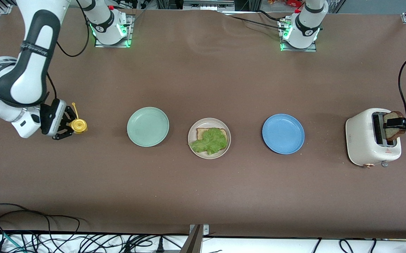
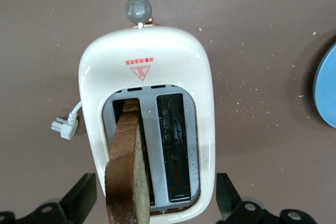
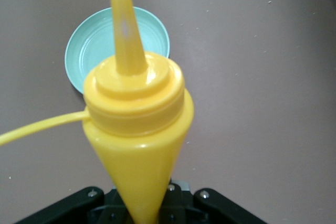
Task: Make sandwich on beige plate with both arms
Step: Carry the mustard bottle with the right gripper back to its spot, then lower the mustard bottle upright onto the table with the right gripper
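My left gripper needs to grab the bread slice next by its upper part standing above the toaster's slot [image 1: 392, 133], as the toaster's sides hem in the slice's lower part.
The beige plate [image 1: 193, 130] sits mid-table with one bread slice [image 1: 203, 132] on it and a green lettuce leaf [image 1: 210, 141] on top. A second bread slice [image 1: 395, 128] stands up out of one slot of the white toaster [image 1: 364, 137]. My left gripper [image 1: 398, 123] is over the toaster, open. Its fingers [image 2: 84, 198] straddle this slice [image 2: 127, 171] with gaps on both sides. My right gripper [image 1: 70, 123] is at the right arm's end of the table, shut on a yellow squeeze bottle [image 1: 79, 125]; the bottle [image 3: 137, 129] points toward the mint-green plate.
A mint-green plate [image 1: 148, 126] lies between the bottle and the beige plate, also in the right wrist view [image 3: 86, 51]. A blue plate [image 1: 283, 133] lies between the beige plate and the toaster [image 2: 147, 51]; its edge shows in the left wrist view [image 2: 328, 87]. Cables hang along the table's front edge.
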Controlling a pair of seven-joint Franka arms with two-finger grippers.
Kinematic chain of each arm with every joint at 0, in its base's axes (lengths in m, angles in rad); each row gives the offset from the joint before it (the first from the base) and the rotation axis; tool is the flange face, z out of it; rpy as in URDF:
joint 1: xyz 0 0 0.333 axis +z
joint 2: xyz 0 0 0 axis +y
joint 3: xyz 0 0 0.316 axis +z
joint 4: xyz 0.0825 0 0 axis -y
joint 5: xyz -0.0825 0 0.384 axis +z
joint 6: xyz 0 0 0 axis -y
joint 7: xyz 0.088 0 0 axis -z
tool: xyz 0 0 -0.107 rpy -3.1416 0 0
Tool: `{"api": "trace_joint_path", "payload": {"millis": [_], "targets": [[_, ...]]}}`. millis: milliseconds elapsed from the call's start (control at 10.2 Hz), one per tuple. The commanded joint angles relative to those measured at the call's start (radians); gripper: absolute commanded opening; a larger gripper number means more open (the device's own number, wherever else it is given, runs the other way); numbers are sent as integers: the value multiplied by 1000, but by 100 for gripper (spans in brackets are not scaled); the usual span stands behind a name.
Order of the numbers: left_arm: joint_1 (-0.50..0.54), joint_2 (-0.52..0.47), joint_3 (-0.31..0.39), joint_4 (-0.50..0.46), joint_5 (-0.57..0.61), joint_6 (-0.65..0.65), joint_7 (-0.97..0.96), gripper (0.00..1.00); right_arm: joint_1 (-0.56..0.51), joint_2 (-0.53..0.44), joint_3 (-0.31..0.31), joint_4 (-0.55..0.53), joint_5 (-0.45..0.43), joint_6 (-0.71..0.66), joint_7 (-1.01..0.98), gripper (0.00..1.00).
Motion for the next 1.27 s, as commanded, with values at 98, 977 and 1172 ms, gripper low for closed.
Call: {"api": "trace_joint_path", "payload": {"millis": [98,977,1172], "targets": [[20,-13,-7,-37,17,14,14,66,-3,-49,-12,-208,189,-52,-237,0],[-17,-21,-16,3,81,-31,58,0,-375,-23,261,-291,262,-105,-630,0],[-58,-19,-16,90,119,-114,58,0,-405,-23,293,-291,266,-105,-635,0]]}}
